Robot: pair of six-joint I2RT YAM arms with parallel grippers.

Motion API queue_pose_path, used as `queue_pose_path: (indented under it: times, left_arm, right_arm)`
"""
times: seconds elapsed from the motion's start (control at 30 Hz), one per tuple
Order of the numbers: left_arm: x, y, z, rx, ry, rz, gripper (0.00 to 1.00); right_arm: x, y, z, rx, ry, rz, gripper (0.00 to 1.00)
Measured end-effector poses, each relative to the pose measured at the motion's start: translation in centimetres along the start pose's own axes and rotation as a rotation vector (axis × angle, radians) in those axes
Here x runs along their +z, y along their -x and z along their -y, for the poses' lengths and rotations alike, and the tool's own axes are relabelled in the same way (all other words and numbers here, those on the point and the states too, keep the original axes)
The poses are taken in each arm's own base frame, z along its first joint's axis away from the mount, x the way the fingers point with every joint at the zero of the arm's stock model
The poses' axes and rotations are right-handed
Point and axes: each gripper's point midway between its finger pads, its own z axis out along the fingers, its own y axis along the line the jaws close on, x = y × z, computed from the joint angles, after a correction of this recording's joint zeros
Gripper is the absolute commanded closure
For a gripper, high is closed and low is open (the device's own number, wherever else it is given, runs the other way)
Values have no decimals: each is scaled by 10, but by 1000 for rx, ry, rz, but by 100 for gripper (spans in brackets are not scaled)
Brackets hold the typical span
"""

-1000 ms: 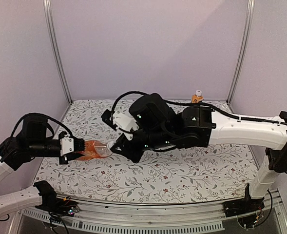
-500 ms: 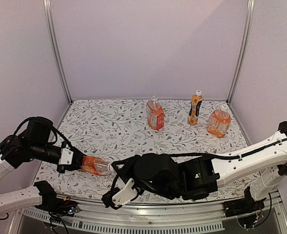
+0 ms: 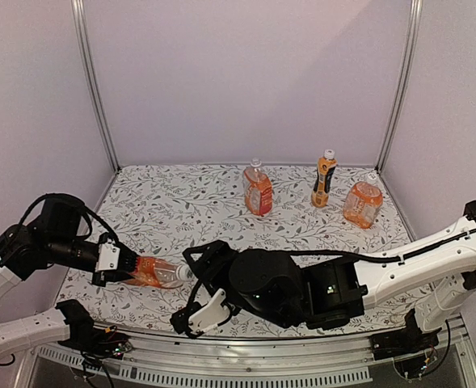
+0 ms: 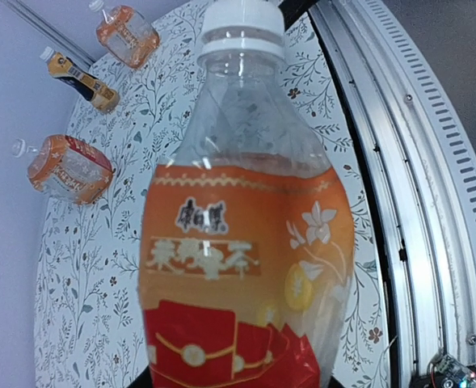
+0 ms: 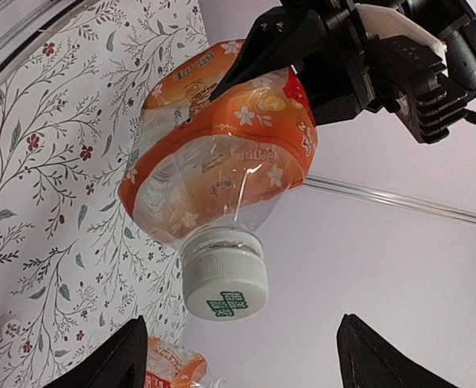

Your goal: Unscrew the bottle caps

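The robot's right gripper will next grab the white cap, end-on by its sides. The left gripper holds the base of the bottle while the robot unscrews the cap.
A squat clear bottle [image 3: 147, 272] with an orange label lies level above the table's near left, and my left gripper [image 3: 123, 269] is shut on its base end. Its white cap [image 3: 184, 276] points right and sits on the neck [image 4: 239, 24]. My right gripper [image 3: 191, 284] faces that cap end-on. In the right wrist view the cap [image 5: 224, 280] hangs between the open gripper [image 5: 242, 352], apart from both fingertips [image 5: 120, 356]. Three other bottles stand at the back: a squat one [image 3: 258, 190], a tall slim one [image 3: 324, 179] and another squat one [image 3: 362, 202], each capped.
The right arm's bulky black wrist and forearm [image 3: 302, 287] stretch across the near edge of the flowered table [image 3: 173, 202]. A metal rail [image 3: 246, 365] runs along the front. Frame posts [image 3: 94, 89] stand at the back corners.
The right arm swung down from the table's middle to the near edge, uncovering the back bottles. Its jaws have since opened off the cap. The left gripper keeps its hold, nearly still.
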Motion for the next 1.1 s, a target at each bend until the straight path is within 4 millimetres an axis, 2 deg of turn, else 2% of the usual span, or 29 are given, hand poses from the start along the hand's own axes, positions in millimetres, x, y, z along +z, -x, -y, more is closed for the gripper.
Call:
queue_pose_path:
  times: [0.07,0.13,0.23,0.33,0.43,0.57,0.63,0.7,0.77,0.87,1.0,1.1]
  left_arm:
    - [0,0,-2,-20,9,1,78]
    - [0,2,-5,-40,22,5,78]
    - [0,3,-11,-69,44,9,78]
    - [-1,4,-20,-97,83,12,79]
    - [-3,6,-29,-110,126,16,78]
    - [-4,7,-39,-116,173,19,78]
    - [-5,7,-42,-118,186,20,78]
    - [-5,8,-44,-119,196,19,78]
    - [-5,7,-45,-121,200,16,78]
    - [-5,6,-45,-121,203,11,79]
    - [-5,5,-45,-122,205,7,79]
    - [-4,3,-45,-124,206,5,79]
  right_arm:
    - [-1,0,2,44,-4,2,14]
    - [-4,-1,6,95,-11,5,3]
    - [-7,-3,11,195,-15,19,1]
    - [-11,-9,14,366,24,53,1]
    - [-11,-24,30,648,65,98,1]
    - [-6,-58,58,1113,112,156,7]
    - [-1,-72,70,1350,157,186,7]
    - [3,-80,79,1520,197,197,8]
    - [9,-78,83,1642,258,198,11]
    - [17,-62,80,1742,372,203,21]
    - [25,-41,54,1797,531,159,36]
    - [30,-37,35,1807,596,102,48]
